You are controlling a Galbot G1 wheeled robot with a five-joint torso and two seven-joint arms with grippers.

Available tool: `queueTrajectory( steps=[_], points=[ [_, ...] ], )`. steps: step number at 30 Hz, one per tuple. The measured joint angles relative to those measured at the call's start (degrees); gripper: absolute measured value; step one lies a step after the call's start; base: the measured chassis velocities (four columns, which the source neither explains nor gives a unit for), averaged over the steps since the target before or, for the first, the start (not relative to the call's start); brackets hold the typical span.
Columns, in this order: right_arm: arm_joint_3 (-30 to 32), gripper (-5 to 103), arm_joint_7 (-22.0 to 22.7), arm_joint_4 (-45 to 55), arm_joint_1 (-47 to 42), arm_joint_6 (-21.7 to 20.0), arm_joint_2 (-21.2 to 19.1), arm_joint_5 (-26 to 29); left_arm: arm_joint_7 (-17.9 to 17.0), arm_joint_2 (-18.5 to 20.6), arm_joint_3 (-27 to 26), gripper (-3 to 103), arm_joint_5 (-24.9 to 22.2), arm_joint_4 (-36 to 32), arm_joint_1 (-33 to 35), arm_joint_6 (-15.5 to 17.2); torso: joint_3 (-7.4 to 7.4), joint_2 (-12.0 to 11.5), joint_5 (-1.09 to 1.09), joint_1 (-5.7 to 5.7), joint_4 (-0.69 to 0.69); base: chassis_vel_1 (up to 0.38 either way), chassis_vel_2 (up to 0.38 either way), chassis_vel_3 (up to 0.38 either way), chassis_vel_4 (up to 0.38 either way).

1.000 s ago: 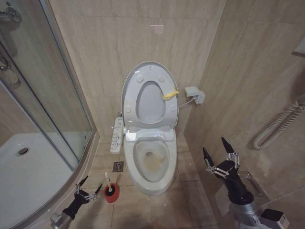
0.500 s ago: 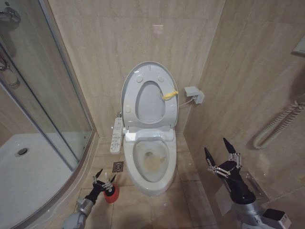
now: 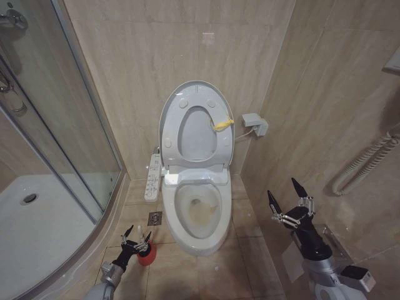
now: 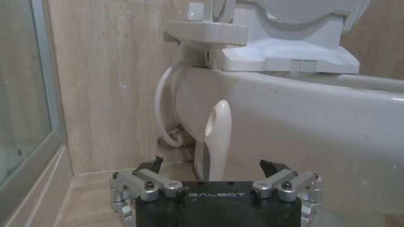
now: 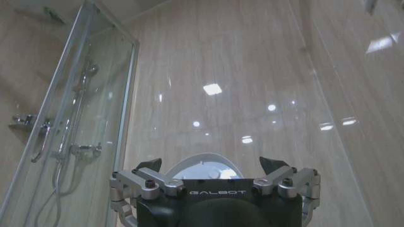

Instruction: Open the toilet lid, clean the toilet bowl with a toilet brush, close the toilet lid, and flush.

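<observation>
The toilet brush needs to be picked up next by its white handle (image 3: 140,232) with my left gripper to clean the toilet bowl, because the red cup holder (image 3: 147,256) is around the brush's bristle end.
The toilet lid (image 3: 199,134) stands raised against the wall with the ring seat (image 3: 176,139) up against it and a yellow tag (image 3: 223,124) at its edge. Below it the toilet bowl (image 3: 199,212) lies uncovered, stained yellowish inside. The toilet brush (image 3: 144,245) stands in its red cup holder (image 3: 147,256) on the floor left of the bowl. My left gripper (image 3: 135,238) is open at the brush; in the left wrist view the white handle (image 4: 218,137) rises between the spread fingers of that gripper (image 4: 213,164). My right gripper (image 3: 287,195) hangs open to the right of the bowl, pointing upward.
A glass shower enclosure (image 3: 62,125) and white shower tray (image 3: 37,225) take up the left side. A control panel (image 3: 152,178) hangs beside the bowl, above a floor drain (image 3: 155,218). A wall box (image 3: 255,124) and a corrugated hose (image 3: 369,165) are on the right wall.
My left gripper has moved right, from near the shower edge to the toilet brush, and now has the handle between its fingers. The right gripper has barely shifted.
</observation>
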Motion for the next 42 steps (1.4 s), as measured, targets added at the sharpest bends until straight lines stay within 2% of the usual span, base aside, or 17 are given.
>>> queueTrajectory(
  steps=[5,6,13,14,20,21,27,28,36,39,40,42],
  points=[
    [-0.6,100,-0.4,-0.3,0.1,0.0,0.2,-0.1,0.3,0.1,-0.1,100,-0.1,-0.7,0.7,-0.1,0.00,0.0,-0.01,0.00,0.00,0.000,0.000,0.000,0.000],
    [-0.7,100,-0.6,-0.5,0.2,0.0,0.3,-0.2,0.4,0.3,-0.1,90,-0.1,-1.4,1.2,-0.1,0.00,0.0,-0.01,0.00,0.00,0.000,0.000,0.000,0.000],
    [-1.1,100,-0.7,-0.7,0.4,0.1,0.6,-0.3,1.0,0.8,-0.8,90,-0.4,-2.3,2.3,-0.4,0.00,0.0,-0.01,0.00,0.01,0.000,0.000,0.000,0.000],
    [-1.1,100,-0.8,-0.7,0.3,0.1,0.6,-0.3,1.0,0.8,-0.9,63,-0.5,-2.3,2.4,-0.5,0.00,0.0,-0.01,0.00,0.00,0.000,0.000,0.000,0.000],
    [-0.9,100,-1.1,-0.3,-0.5,0.3,0.5,-0.2,1.1,0.6,-1.1,63,-1.1,-2.0,2.2,-0.6,0.00,0.0,-0.01,0.00,0.02,0.000,0.000,0.000,0.000],
    [-0.9,100,-1.2,-0.2,-0.7,0.3,0.5,-0.2,1.1,0.5,-1.1,36,-1.1,-1.6,1.7,-0.6,0.00,0.0,-0.01,0.00,0.00,0.000,0.000,0.000,0.000],
    [-0.9,100,-1.8,-0.2,-1.4,0.3,0.5,-0.3,1.1,-0.3,-0.9,36,-1.2,0.5,-0.3,-0.7,0.00,0.0,0.00,0.00,0.00,0.000,0.000,0.000,0.000],
    [-0.9,100,-1.9,-0.1,-1.5,0.4,0.6,-0.3,1.1,-0.5,-0.8,19,-1.2,0.6,-0.4,-0.7,0.00,0.0,-0.01,0.00,0.00,0.000,0.000,0.000,0.000],
    [-0.6,100,-2.0,0.0,-1.5,0.4,0.8,-0.3,1.1,-0.1,-0.7,19,-1.5,-2.0,1.6,-0.5,0.00,0.0,-0.02,0.00,0.01,0.000,0.000,0.000,0.000],
    [-1.0,100,-2.0,-0.1,-0.8,0.4,1.1,-0.3,-1.3,1.2,-0.4,19,-2.2,-7.8,5.5,0.1,0.00,0.0,-0.02,0.00,0.02,0.000,0.000,0.000,0.000],
    [-1.0,100,-2.0,-0.1,-0.8,0.4,1.1,-0.3,-1.3,1.2,-0.4,19,-2.2,-7.8,5.5,0.1,0.00,0.0,-0.02,0.00,0.02,0.000,0.000,0.000,0.000],
    [-1.5,100,-2.0,-0.3,-0.3,0.4,1.3,-0.3,-3.7,2.1,-0.3,19,-2.3,-12.3,8.0,0.3,0.00,0.0,-0.02,0.00,0.03,0.000,0.000,0.000,0.000]
  ],
)
